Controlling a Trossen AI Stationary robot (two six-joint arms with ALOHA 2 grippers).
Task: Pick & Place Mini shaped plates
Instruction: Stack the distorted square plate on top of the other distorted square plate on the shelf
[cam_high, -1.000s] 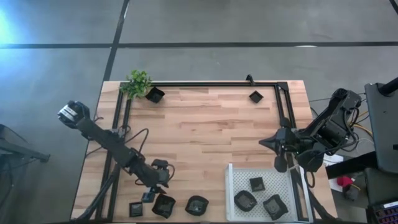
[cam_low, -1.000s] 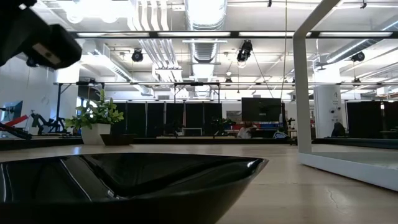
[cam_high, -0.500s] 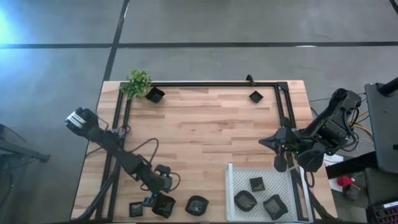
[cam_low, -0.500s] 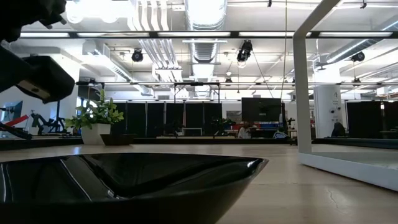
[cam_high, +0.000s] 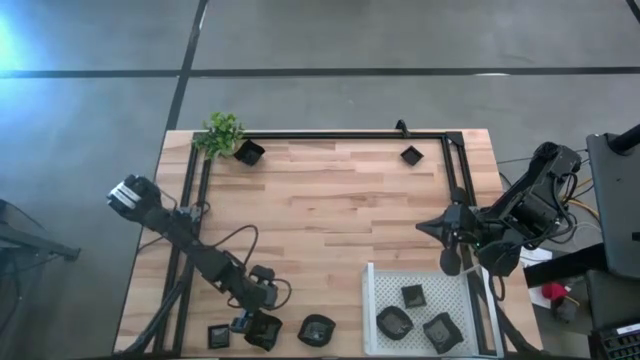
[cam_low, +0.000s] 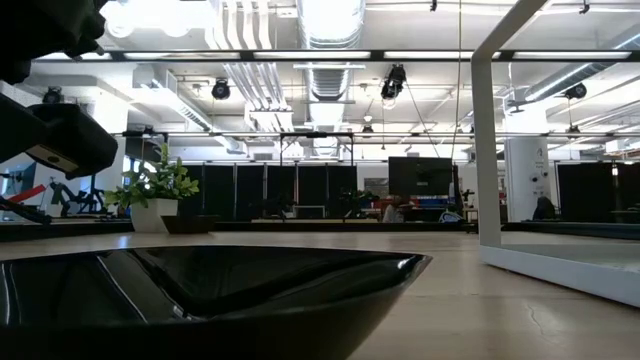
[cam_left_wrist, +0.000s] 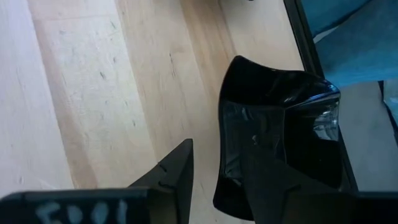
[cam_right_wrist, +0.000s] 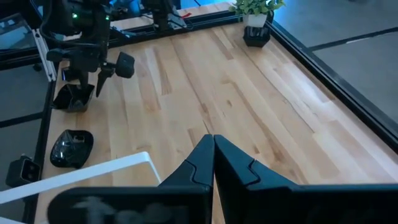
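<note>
My left gripper closes on the square plate's rim (cam_left_wrist: 221, 140) now. Both fingers reach below the plate's rim, one into the plate's hollow and the other outside it, toward the table's wood.
My left gripper (cam_high: 262, 312) is open and low over a square black mini plate (cam_high: 263, 330) near the table's near edge. In the left wrist view one finger (cam_left_wrist: 267, 168) stands over that plate's hollow (cam_left_wrist: 280, 124) and the other finger (cam_left_wrist: 177, 174) stands outside its rim, over bare wood. A rounded plate (cam_high: 316, 330) and a small one (cam_high: 218, 336) lie on either side of it. Other plates sit at the far left (cam_high: 249, 152) and the far right (cam_high: 411, 155). My right gripper (cam_right_wrist: 213, 152) waits shut, high above the table's right side. My left gripper straddles the square plate's far rim (cam_left_wrist: 227, 155) from above, slanting down, with one finger over the hollow and one outside. I cannot tell whether either finger touches the plate. The plate lies flat on the wood.
A white perforated tray (cam_high: 378, 290) at the near right holds three black plates (cam_high: 413, 296) (cam_high: 394, 322) (cam_high: 442, 332). A small green plant (cam_high: 222, 132) stands at the far left corner. A black frame (cam_high: 340, 136) runs along the table's far edge. One plate (cam_low: 200, 300) fills the low view's foreground.
My left gripper has sunk and gone a little toward the table's near edge, down onto the square plate, and it has stayed open. The plate has not moved.
</note>
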